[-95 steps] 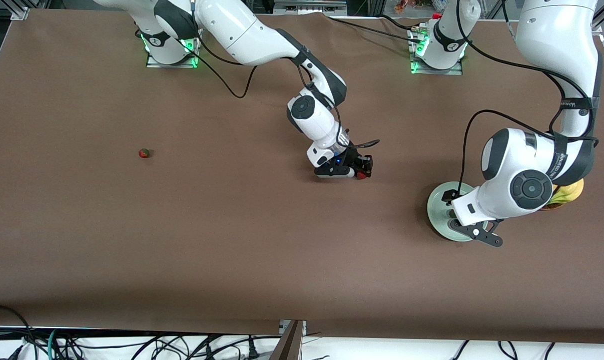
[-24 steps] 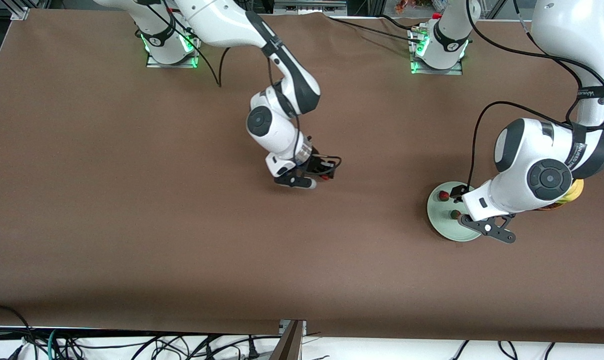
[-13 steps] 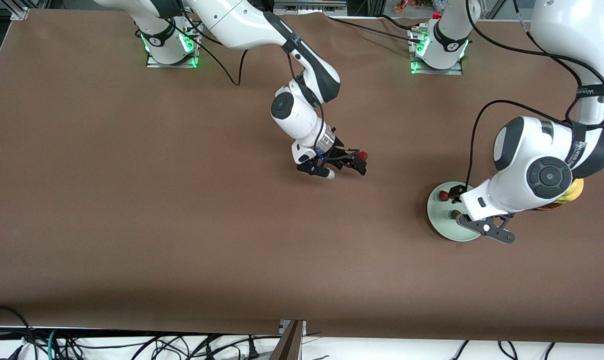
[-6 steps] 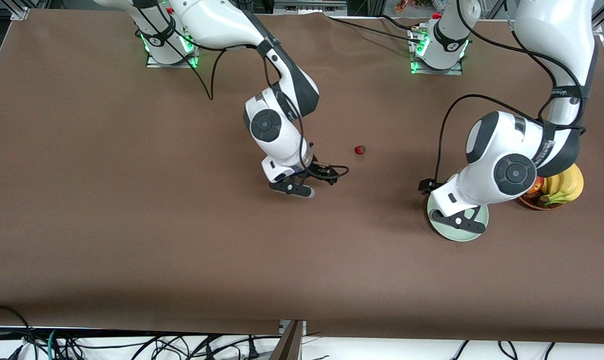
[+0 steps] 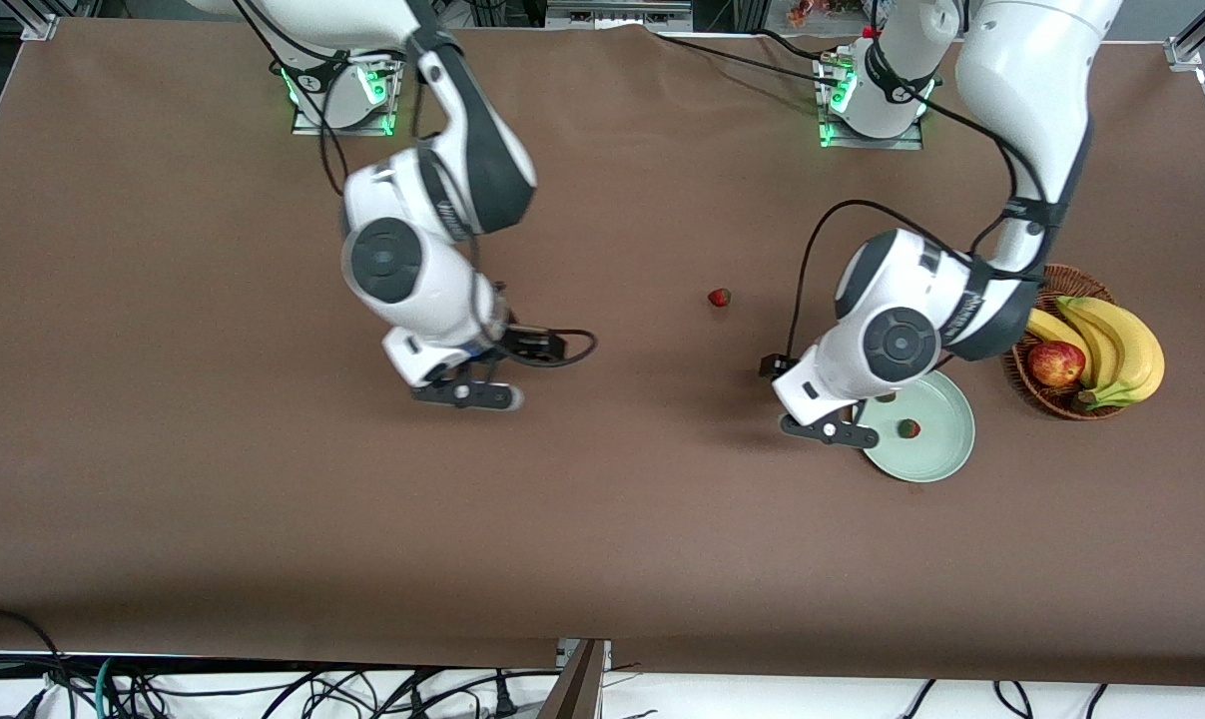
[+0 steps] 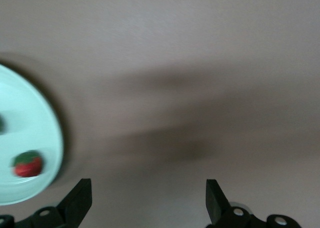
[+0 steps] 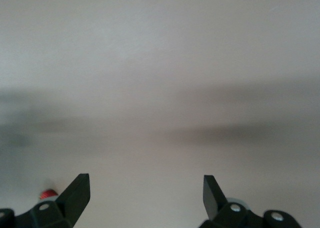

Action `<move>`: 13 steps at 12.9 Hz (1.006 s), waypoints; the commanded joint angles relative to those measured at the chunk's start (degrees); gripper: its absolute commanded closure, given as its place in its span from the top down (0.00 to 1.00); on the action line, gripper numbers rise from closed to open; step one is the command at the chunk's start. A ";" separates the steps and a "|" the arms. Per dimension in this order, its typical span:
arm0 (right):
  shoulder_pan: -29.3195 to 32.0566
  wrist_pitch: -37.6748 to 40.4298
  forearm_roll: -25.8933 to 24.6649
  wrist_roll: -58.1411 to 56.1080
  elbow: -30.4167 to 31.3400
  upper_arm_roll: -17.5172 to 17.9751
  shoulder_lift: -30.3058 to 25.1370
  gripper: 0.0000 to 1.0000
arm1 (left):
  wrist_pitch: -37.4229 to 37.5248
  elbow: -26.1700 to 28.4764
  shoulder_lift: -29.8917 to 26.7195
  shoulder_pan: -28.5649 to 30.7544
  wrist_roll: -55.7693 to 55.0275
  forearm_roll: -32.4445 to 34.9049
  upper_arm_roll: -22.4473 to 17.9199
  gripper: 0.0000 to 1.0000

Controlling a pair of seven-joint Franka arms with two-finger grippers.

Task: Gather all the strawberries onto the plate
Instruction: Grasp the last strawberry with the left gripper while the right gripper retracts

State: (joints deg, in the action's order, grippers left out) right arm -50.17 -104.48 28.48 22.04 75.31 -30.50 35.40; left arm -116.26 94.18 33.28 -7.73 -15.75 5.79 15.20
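The strawberry on the tabletop needs to be collected into the mint-green plate (image 5: 928, 436), so the left gripper will next grab it by its leafy cap and tip (image 5: 719, 298).
One strawberry (image 5: 719, 297) lies on the bare table, farther from the front camera than the plate (image 5: 946, 454). The pale mint-green plate holds one strawberry (image 5: 907, 428); a second one (image 5: 887, 397) shows partly under the left arm. My left gripper (image 5: 824, 409) is open and empty over the table, just beside the plate's rim. The left wrist view shows that gripper (image 6: 147, 203), the plate (image 6: 35, 138) and a strawberry (image 6: 27, 164) on it. My right gripper (image 5: 492, 371) is open and empty over the table nearer the right arm's end. Its wrist view (image 7: 145, 195) shows a red strawberry (image 7: 47, 193).
A brown wicker basket (image 5: 1056, 399) with bananas (image 5: 1111, 340) and a red apple (image 5: 1054, 362) stands beside the plate at the left arm's end. Brown cloth covers the table.
My right gripper set its strawberry down on the middle of the table, opened and drew back toward its own end. My left gripper moved from over the plate to just beside it.
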 commanded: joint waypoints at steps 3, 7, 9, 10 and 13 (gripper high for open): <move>-0.46 11.65 -2.01 -6.65 1.33 -6.93 -7.78 1.00 | -6.87 12.68 -3.74 -7.28 -11.56 -0.08 -0.26 1.00; -0.46 17.99 -10.34 -9.64 1.51 -8.79 -14.81 1.00 | -13.36 19.97 -4.53 -11.42 -17.03 0.27 -0.26 1.00; -0.46 20.62 -15.27 -12.18 1.60 -9.22 -18.07 1.00 | -15.30 23.76 -5.77 -12.56 -17.12 0.28 -0.17 1.00; -0.46 21.68 -16.51 -13.67 1.94 -10.10 -19.12 1.00 | -16.53 24.64 -5.68 -13.00 -17.29 0.28 -0.17 1.00; -0.28 19.94 -18.63 -15.88 5.80 -10.63 -20.88 1.00 | -17.15 25.27 -5.42 -14.06 -17.38 0.36 -0.26 0.57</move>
State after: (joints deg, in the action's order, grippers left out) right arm -49.84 -83.15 11.56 7.44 77.14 -41.08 16.60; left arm -132.74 117.39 30.19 -20.67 -32.36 5.80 15.68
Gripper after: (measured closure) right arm 0.000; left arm 0.088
